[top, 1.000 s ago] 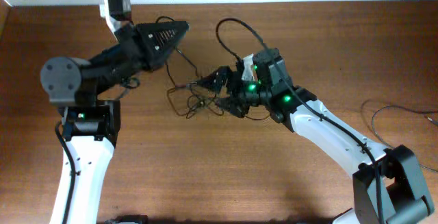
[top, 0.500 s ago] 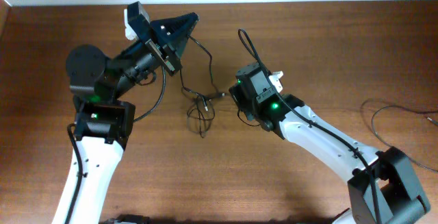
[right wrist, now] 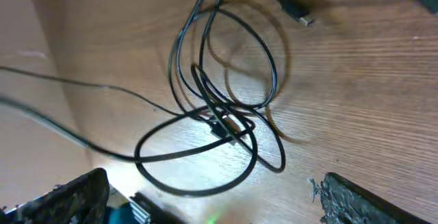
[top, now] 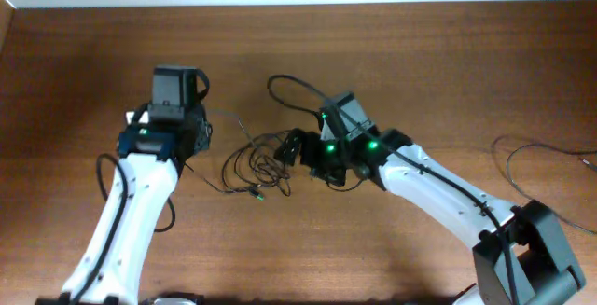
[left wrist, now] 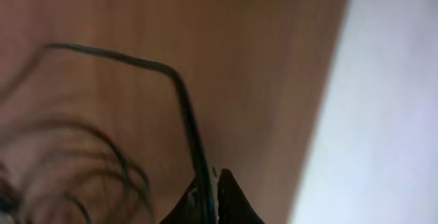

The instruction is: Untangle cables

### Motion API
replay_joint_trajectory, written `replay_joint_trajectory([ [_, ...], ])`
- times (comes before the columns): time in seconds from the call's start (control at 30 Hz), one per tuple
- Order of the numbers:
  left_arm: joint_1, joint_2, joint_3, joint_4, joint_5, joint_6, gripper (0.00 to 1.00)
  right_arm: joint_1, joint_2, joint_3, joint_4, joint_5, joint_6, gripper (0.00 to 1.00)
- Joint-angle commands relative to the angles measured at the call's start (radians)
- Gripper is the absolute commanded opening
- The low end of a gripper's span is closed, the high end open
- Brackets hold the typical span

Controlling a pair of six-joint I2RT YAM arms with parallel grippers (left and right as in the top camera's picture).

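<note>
My right gripper grabs a looped piece of cable on the tangle's side away from my left gripper next, to pull the cables apart.
The cables [top: 254, 167] are thin black wires lying in a loose tangle on the wooden table between the two arms. My left gripper [left wrist: 209, 200] is shut on one thin cable strand [left wrist: 185, 107] that runs off toward the tangle; in the overhead view it sits under the wrist [top: 198, 130], left of the tangle. My right gripper [top: 300, 154] is open and empty at the right side of the tangle. In the right wrist view its fingers [right wrist: 219, 203] straddle the looped cables [right wrist: 226, 121], just above them. A small plug end [right wrist: 301, 17] lies beyond the loops.
Another thin black cable [top: 534, 159] lies loose near the table's right edge. The table's far edge meets a white wall [left wrist: 383, 101], well beyond my left gripper. A thicker black arm cable [top: 297, 89] arcs above my right wrist.
My left arm has swung from the far edge down to the left of the tangle, still holding its strand. My right gripper has turned back onto the tangle. The cables now lie lower and more spread.
</note>
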Motion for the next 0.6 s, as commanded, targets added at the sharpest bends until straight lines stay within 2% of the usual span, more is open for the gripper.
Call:
replay_joint_trajectory([
  [0.0,0.005,0.103,0.000,-0.019,-0.110,0.016,0.06,0.016,0.003,0.000,-0.016,0.047,-0.032,0.99],
  [0.1,0.009,0.170,0.000,-0.022,-0.109,0.016,0.06,0.016,0.003,0.000,-0.119,-0.023,-0.071,0.99],
  [0.13,0.009,0.175,0.000,-0.021,-0.109,0.016,0.06,0.016,0.003,0.000,-0.119,-0.104,-0.024,0.96],
  [0.23,0.008,0.177,0.000,-0.075,-0.106,0.016,0.07,0.015,0.003,0.000,-0.081,-0.163,0.333,0.89],
  [0.27,0.008,0.177,-0.001,-0.097,-0.106,0.016,0.07,0.015,0.003,0.000,-0.046,-0.155,0.440,0.83],
  [0.33,0.008,0.177,-0.003,-0.126,-0.090,0.016,0.07,0.015,0.004,0.000,-0.040,-0.098,0.573,0.69],
  [0.37,0.008,0.177,-0.003,-0.129,-0.091,0.016,0.08,0.016,0.010,0.000,-0.040,-0.101,0.622,0.65],
  [0.47,0.003,0.177,-0.003,-0.131,-0.087,0.016,0.08,0.016,0.043,0.000,-0.039,-0.112,0.701,0.55],
  [0.57,0.003,0.177,-0.003,-0.132,-0.087,0.016,0.08,0.016,0.094,0.000,-0.039,-0.113,0.701,0.53],
])
